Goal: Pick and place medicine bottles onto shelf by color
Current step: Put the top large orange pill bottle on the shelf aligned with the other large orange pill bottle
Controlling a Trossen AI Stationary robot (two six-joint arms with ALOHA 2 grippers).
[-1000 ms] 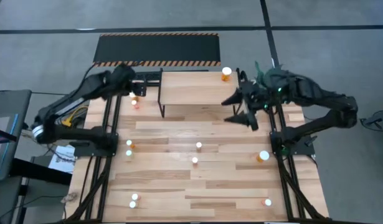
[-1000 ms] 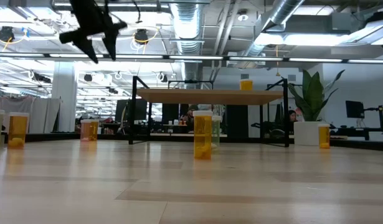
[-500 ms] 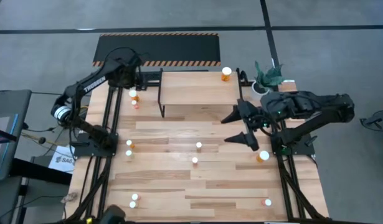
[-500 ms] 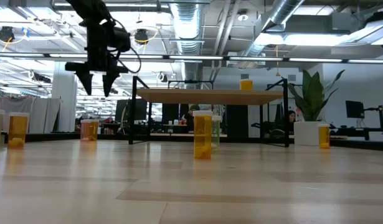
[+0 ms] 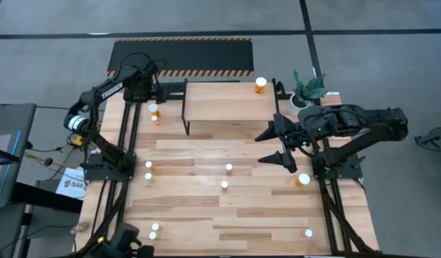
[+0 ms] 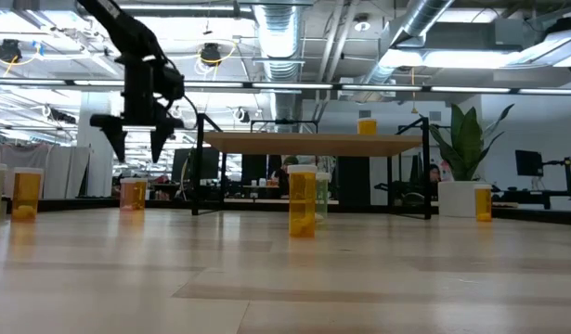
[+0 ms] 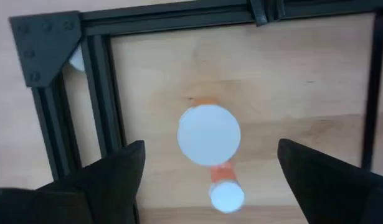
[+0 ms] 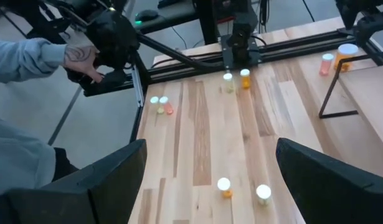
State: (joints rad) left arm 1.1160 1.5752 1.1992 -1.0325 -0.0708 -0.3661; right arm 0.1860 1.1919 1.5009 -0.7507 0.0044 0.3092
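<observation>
The large white cap (image 5: 153,108) (image 7: 209,134) is far below the fingers of my left gripper, so they would miss it if they closed now. I will lower the gripper first.
My left gripper (image 5: 144,87) hangs open at the table's far left, fingers pointing down, above an orange bottle with a white cap (image 7: 209,135) that stands upright on the table beside a smaller red-pink one (image 7: 226,193). In the low view my left gripper (image 6: 136,151) is a little above that bottle (image 6: 132,193), clear of it. My right gripper (image 5: 272,147) is open and empty, off the right side of the shelf (image 5: 231,102). One orange bottle (image 5: 260,84) stands on the shelf's far right corner. Other bottles stand scattered on the tabletop.
Bottles stand at mid-table (image 5: 229,169) (image 5: 224,185), left (image 5: 148,170), right (image 5: 303,180) and near the front edge (image 5: 153,231) (image 5: 308,233). A potted plant (image 5: 306,89) stands at the far right. A black mat (image 5: 181,54) lies behind the shelf. A person's hand (image 8: 79,59) shows beyond the table.
My left gripper has tipped from a slant to pointing straight down and has come down toward the orange bottle at the far left. My right gripper has gone from beside the shelf's right end toward the table's near edge, then kept still.
</observation>
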